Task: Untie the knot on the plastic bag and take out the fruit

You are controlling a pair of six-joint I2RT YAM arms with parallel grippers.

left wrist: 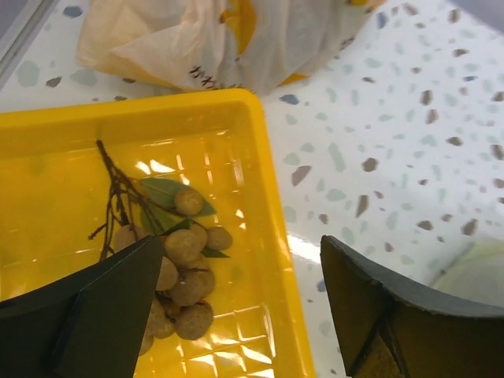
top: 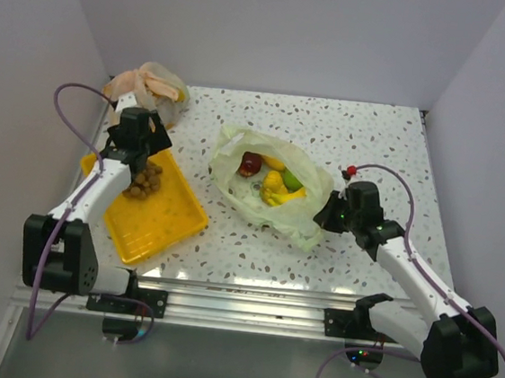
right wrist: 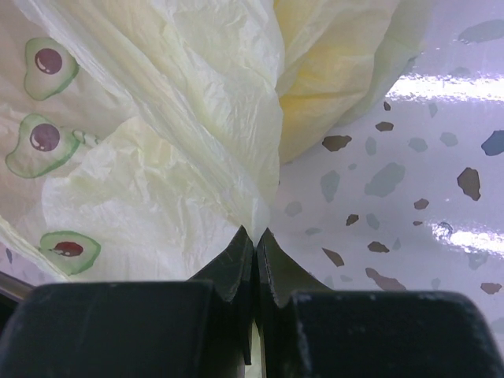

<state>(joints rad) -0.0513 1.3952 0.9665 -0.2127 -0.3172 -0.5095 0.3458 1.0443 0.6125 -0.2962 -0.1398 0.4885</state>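
Note:
The left gripper next needs to grab the banana's greenish-brown end and leave the banana's long body free, so that it can take out the yellow banana.
The pale green plastic bag (top: pixel 248 148) lies open at the table's middle, with a dark red apple (top: pixel 251 163), a yellow banana (top: pixel 279 194), an orange-yellow fruit (top: pixel 273 163) and a green round fruit (top: pixel 292 181) inside. My right gripper (top: pixel 327 213) is shut on the bag's right edge (right wrist: pixel 256 213). The cluster of small brown round fruits (top: pixel 145 180) lies in the yellow tray (top: pixel 172 221); it also shows in the left wrist view (left wrist: pixel 185 272). My left gripper (left wrist: pixel 240 315) is open and empty just above the tray's far end (top: pixel 145 146).
An orange-beige plastic bag (top: pixel 150 88) lies at the back left corner, just beyond the tray; it also shows in the left wrist view (left wrist: pixel 213 39). White walls close in the table at the back and sides. A metal rail (top: pixel 251 293) runs along the near edge.

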